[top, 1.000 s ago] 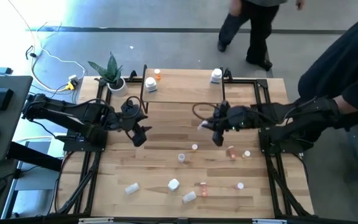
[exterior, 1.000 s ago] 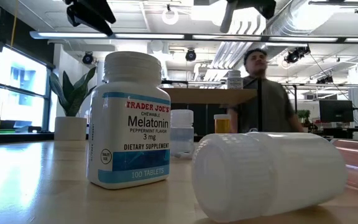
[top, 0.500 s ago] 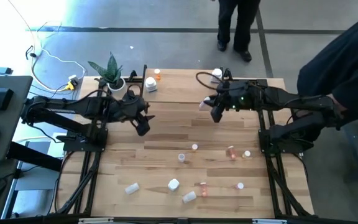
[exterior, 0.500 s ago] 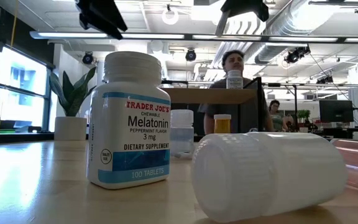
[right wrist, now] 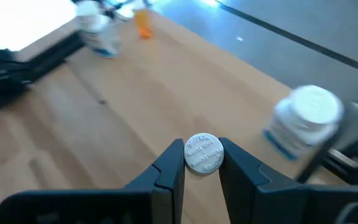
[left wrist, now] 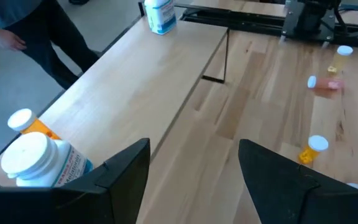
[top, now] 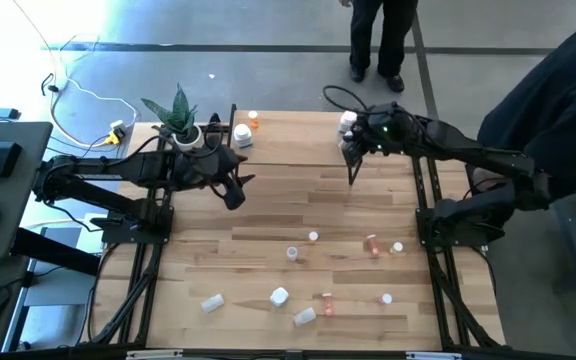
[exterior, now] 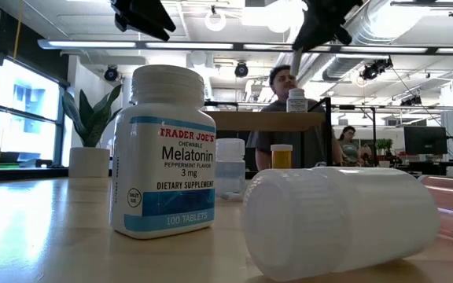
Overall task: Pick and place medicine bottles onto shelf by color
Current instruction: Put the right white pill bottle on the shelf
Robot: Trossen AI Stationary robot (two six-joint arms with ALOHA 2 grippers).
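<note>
The robot's right gripper should keep holding the tiny white-capped bottle and lower it about 8 cm onto the shelf board before letting go, because in the right wrist view it hangs above the board and would fall.
The shelf (top: 298,140) stands along the table's far edge. On it stand a white bottle (top: 242,136) and an orange one (top: 254,120) at the left end, and a white bottle (top: 348,122) at the right end. My right gripper (right wrist: 202,152), shut on a tiny white-capped bottle (right wrist: 204,151), hovers at the shelf's near edge close to that right-end bottle (right wrist: 306,121). My left gripper (left wrist: 194,162) is open and empty, hovering off the shelf's left end (top: 230,190). Several more bottles lie scattered on the near half of the table (top: 280,296). My right gripper pinches the tiny bottle between its two fingers, one finger (right wrist: 173,163) on each side just under the white cap (right wrist: 204,149). The bottle is lifted clear and its cap faces the wrist camera. How far back it sits between the fingers does not show.
A potted plant (top: 178,115) stands at the table's far left corner. In the low view a Melatonin bottle (exterior: 163,149) stands and a white bottle (exterior: 340,220) lies near the table's front edge. A person (top: 378,35) stands beyond the far edge; another dark-clothed person is at right (top: 558,90).
My right gripper has carried the tiny bottle from the middle of the table toward the far edge, up to the shelf's right end, staying shut on it. My left gripper has moved a little toward the far edge. The person behind the table has stepped sideways.
</note>
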